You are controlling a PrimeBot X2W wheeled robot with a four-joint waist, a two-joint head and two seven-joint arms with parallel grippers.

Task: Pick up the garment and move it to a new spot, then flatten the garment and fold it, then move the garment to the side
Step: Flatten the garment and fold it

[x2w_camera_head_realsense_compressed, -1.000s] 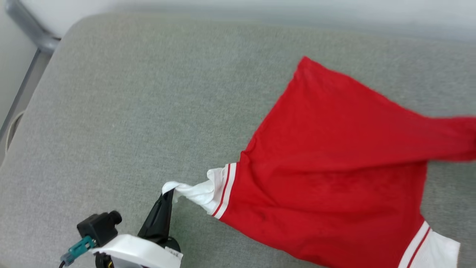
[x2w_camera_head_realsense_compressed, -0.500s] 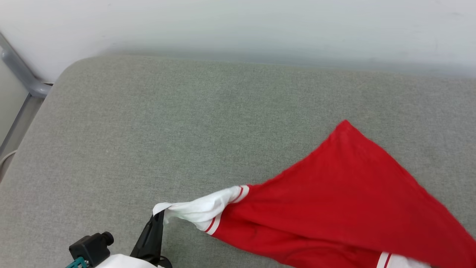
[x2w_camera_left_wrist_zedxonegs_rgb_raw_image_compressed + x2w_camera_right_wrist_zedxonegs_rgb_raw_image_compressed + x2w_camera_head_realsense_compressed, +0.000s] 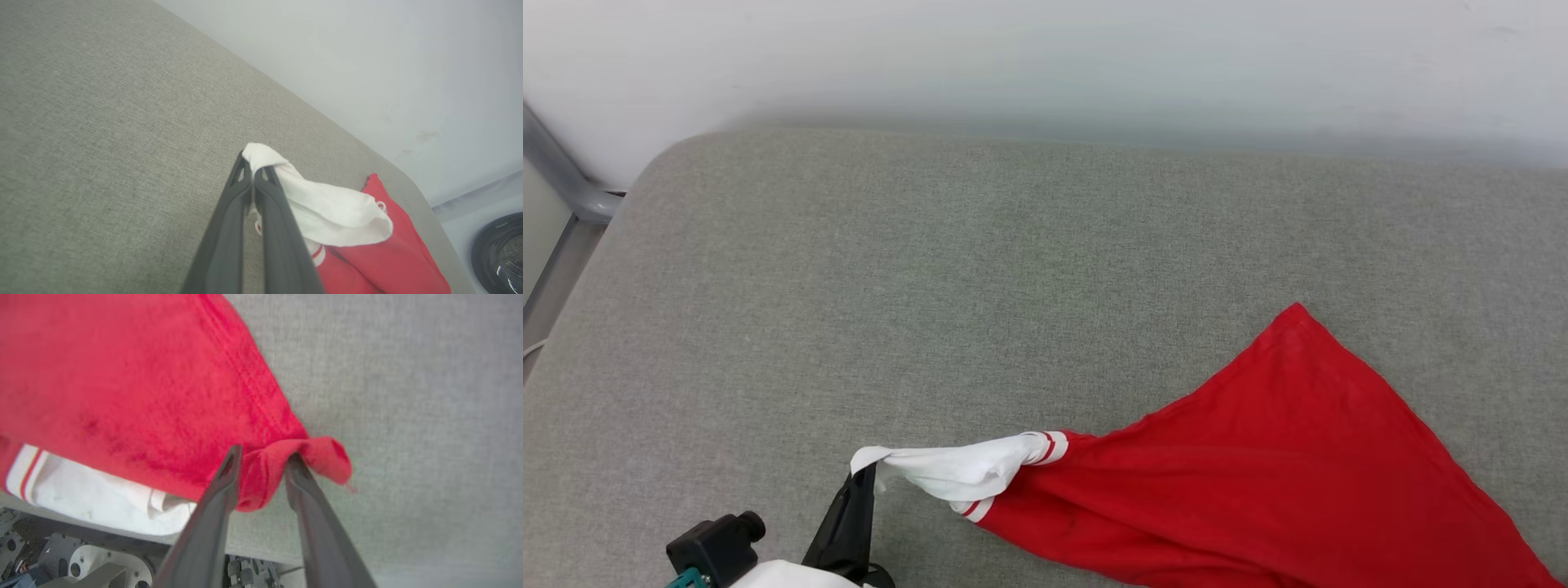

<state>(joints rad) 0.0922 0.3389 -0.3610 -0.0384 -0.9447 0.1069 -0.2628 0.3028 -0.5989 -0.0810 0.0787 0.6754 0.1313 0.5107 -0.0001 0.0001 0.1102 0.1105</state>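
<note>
The right gripper grabs the garment's red hem corner (image 3: 267,468) next, to flatten the garment (image 3: 122,377) for folding.
The garment (image 3: 1258,474) is a red shirt with white sleeves and striped trim, spread over the grey cushion at the lower right of the head view. My left gripper (image 3: 866,472) is shut on the tip of its white sleeve (image 3: 335,212), which is pulled taut toward the left; in the left wrist view the left gripper (image 3: 253,163) pinches the cloth between closed fingertips. In the right wrist view my right gripper (image 3: 264,455) has its fingers parted, with a bunched red corner of the garment (image 3: 122,375) lying loosely between them. The lettering is hidden.
A grey cushioned surface (image 3: 931,286) runs back to a white wall (image 3: 1045,57). A grey metal frame (image 3: 564,188) stands at the far left. A dark round object (image 3: 502,253) sits beyond the cushion's edge. Robot base parts (image 3: 81,563) show below the near edge.
The head camera has tilted up, bringing the wall into view. The garment's raised right corner has come down and the red body lies flatter. The left gripper still holds the sleeve.
</note>
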